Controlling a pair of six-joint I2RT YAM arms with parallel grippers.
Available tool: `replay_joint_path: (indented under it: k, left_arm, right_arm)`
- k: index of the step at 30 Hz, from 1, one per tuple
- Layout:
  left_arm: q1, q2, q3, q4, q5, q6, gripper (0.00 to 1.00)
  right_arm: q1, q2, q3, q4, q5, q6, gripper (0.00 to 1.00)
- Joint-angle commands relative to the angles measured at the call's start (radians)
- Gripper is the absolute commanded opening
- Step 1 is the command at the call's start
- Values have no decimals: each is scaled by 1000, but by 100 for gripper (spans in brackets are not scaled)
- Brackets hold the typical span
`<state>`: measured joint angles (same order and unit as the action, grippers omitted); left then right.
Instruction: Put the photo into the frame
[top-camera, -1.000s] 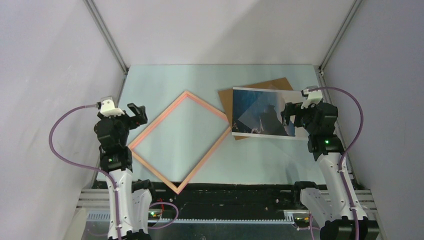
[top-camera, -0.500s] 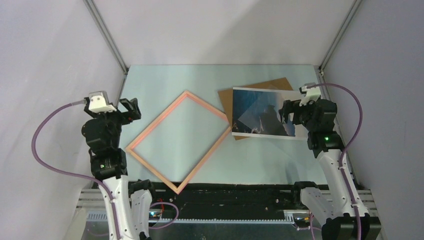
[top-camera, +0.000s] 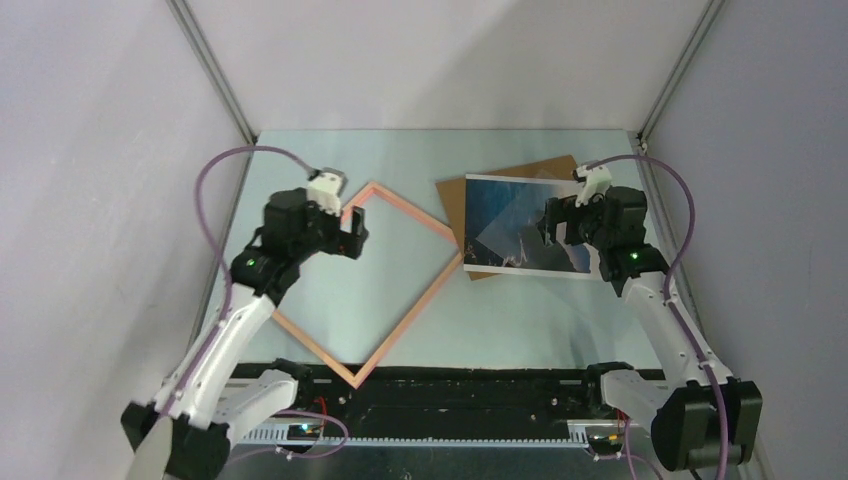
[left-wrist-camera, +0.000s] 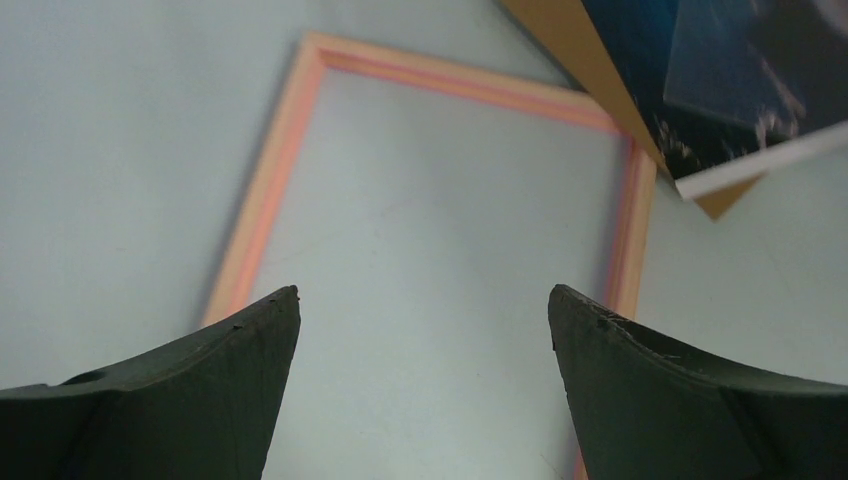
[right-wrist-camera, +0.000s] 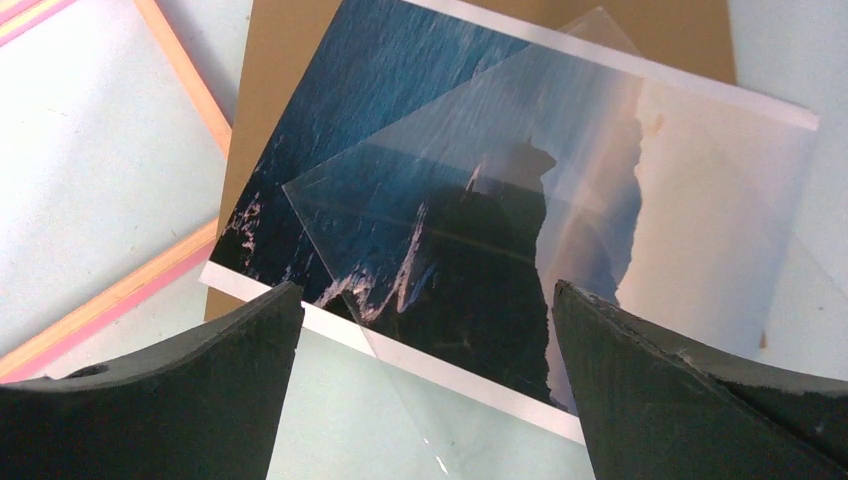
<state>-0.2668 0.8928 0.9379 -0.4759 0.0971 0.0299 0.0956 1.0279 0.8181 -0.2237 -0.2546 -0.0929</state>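
Note:
The pink frame (top-camera: 416, 211) should be grabbed by my left gripper at its near bar on the photo's side (top-camera: 410, 314), so the frame's opening stays free for the photo.
The pink frame (top-camera: 416, 211) lies flat as a diamond on the left half of the table, its opening showing bare table. In the left wrist view its rail (left-wrist-camera: 268, 195) runs ahead of the fingers. My left gripper (top-camera: 352, 232) hovers over the frame's upper-left part, open (left-wrist-camera: 424, 292) and holding nothing. The photo (top-camera: 490, 196), a blue seascape, lies face up to the right of the frame. My right gripper (top-camera: 552, 222) hangs over the photo's right half, open (right-wrist-camera: 427, 285), with the photo's (right-wrist-camera: 400, 130) near white border between its fingers below.
A brown backing board (top-camera: 545, 168) lies under the photo, sticking out at the back and left (right-wrist-camera: 285, 70). A clear sheet (right-wrist-camera: 520, 190) lies skewed on top of the photo and overhangs its near edge. Grey walls close in both sides.
My left arm has swung from the table's left edge to the right and forward, over the frame. My right gripper has shifted a little left over the photo. Both stayed open.

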Motion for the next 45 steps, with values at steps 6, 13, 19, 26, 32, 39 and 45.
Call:
replay_joint_path:
  k: [6,13,19,26,32,39,45]
  left_arm:
    - [-287,297,32,-14,-82,8,98]
    - [-399,547,61,-10,-50,-1,97]
    - [-484,675,96,1,-48,-65,94]
    - [-547,761,137,5,-93,-119,89]
    - [-586,809,154,4,-136,-131,83]
    - [-589,864,174,4,-157,-140,70]
    - [-590,898,179,5,-157,-146,54]
  right_arm:
    - [5,59,23,79,-9,6,100]
    - [0,47,-4,99,1,-15,99]
    - [-32,43,-26,107,-9,-20,100]
    - [-63,43,-32,108,-32,-15,99]
    - [-72,48,-35,108,-39,-12,99]
    - [-75,54,-35,106,-45,-11,99]
    - [-81,58,-36,105,-50,-11,99]
